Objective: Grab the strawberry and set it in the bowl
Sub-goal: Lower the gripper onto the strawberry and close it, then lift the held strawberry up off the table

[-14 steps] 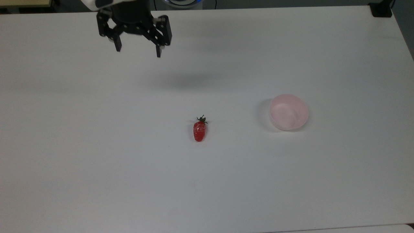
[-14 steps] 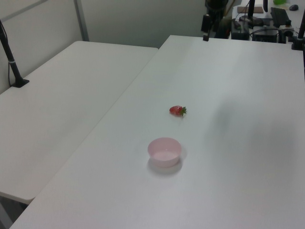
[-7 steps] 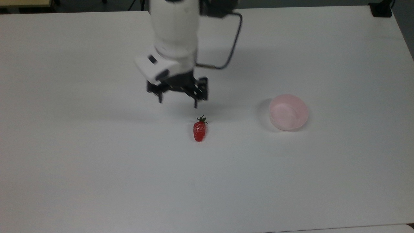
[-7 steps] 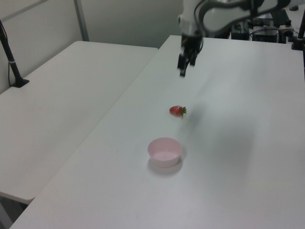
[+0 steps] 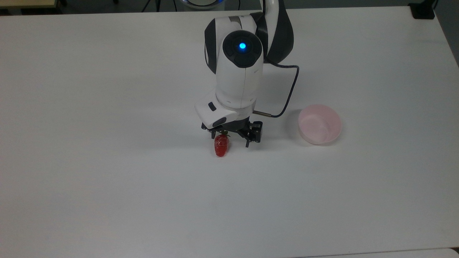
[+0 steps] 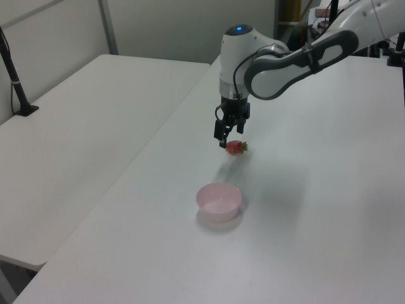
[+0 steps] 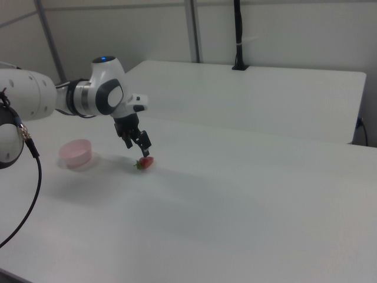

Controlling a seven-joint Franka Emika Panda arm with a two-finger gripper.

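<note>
My gripper grabs the strawberry by its plump red middle [image 6: 235, 147] next, to put the strawberry in the pink bowl [image 6: 219, 201].
A red strawberry [image 5: 221, 147] lies on the white table [image 5: 107, 179], its green stem end tucked under my hand. My gripper [image 5: 231, 140] hangs open just above that stem end, one finger by the fruit and the other toward the top view's right. It holds nothing. The left view has the gripper [image 6: 228, 135] a little above the strawberry [image 6: 236, 147], and in the right view the gripper [image 7: 138, 146] stands over the strawberry [image 7: 145, 163]. The pink bowl [image 5: 320, 124] sits empty to the top view's right of the fruit, also seen as the bowl [image 6: 219, 201] and the bowl [image 7: 76, 152].
A dark cable [image 5: 288, 95] loops from my wrist toward the bowl. A black clamp [image 5: 423, 10] sits on the table's far right corner in the top view. A second white table [image 6: 76, 126] with a black post [image 6: 14, 76] adjoins on the left view's left.
My arm has swept from the far edge of the table down to the strawberry and lowered, fingers staying open. Strawberry and bowl have not moved.
</note>
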